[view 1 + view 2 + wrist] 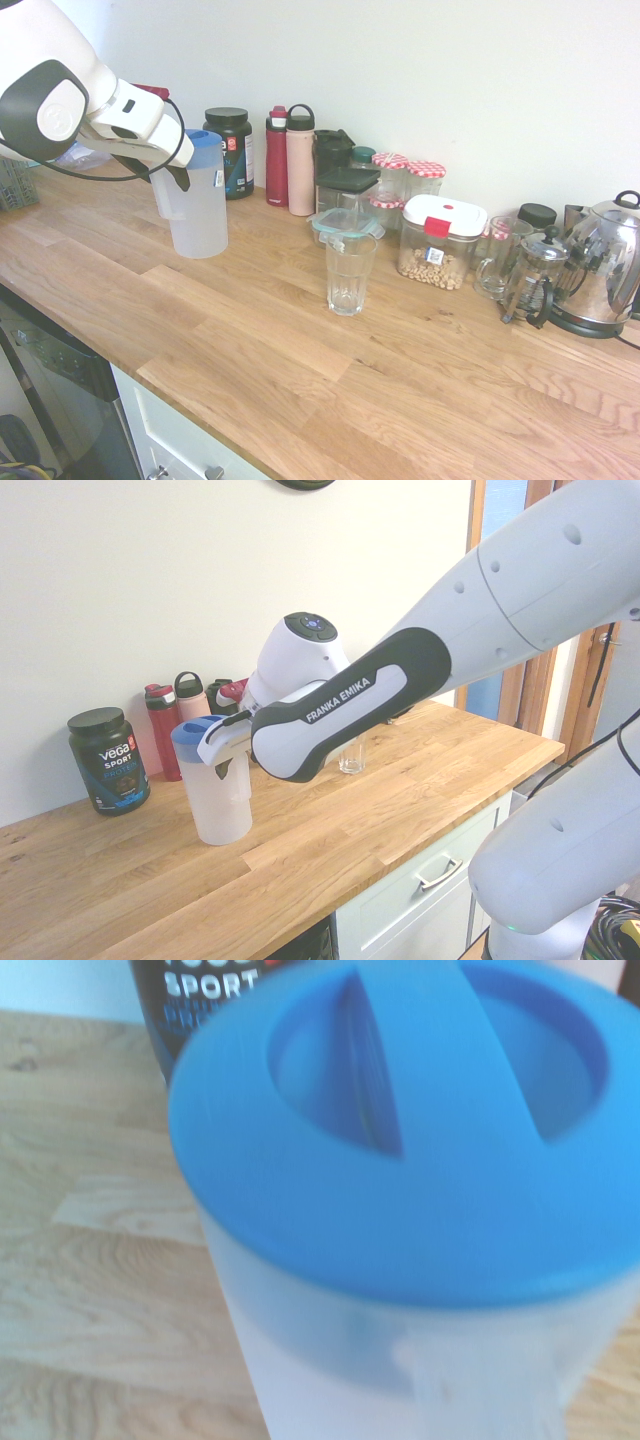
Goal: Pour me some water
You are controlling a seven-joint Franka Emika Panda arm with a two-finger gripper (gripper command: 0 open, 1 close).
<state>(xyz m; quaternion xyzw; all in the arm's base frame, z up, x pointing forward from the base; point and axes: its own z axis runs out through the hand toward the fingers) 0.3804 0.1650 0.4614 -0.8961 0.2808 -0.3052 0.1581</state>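
Note:
The jug's lidded body is too wide for my fingers, so my gripper should next grab the jug by the top of its slim side handle.
A tall frosted white jug (200, 215) with a blue lid (420, 1210) stands upright on the wooden counter (300, 380). The water inside cannot be made out through its cloudy wall. My gripper (160, 172) is at the jug's top on the handle side, open, with its dark fingers either side of the side handle (440, 1380). From the other side the gripper (225, 765) shows against the upper part of the jug (220, 810). An empty ribbed drinking glass (350, 272) stands on the counter well to the jug's right, apart from it; this glass (351, 758) is partly hidden behind my arm.
Along the wall stand a black Vega tub (232, 150), a red bottle (277, 158), a pink bottle (300, 160), jars, a white-lidded food box (440, 240), a French press (530, 275) and a steel kettle (605, 265). A lidded glass container (345, 222) sits just behind the glass.

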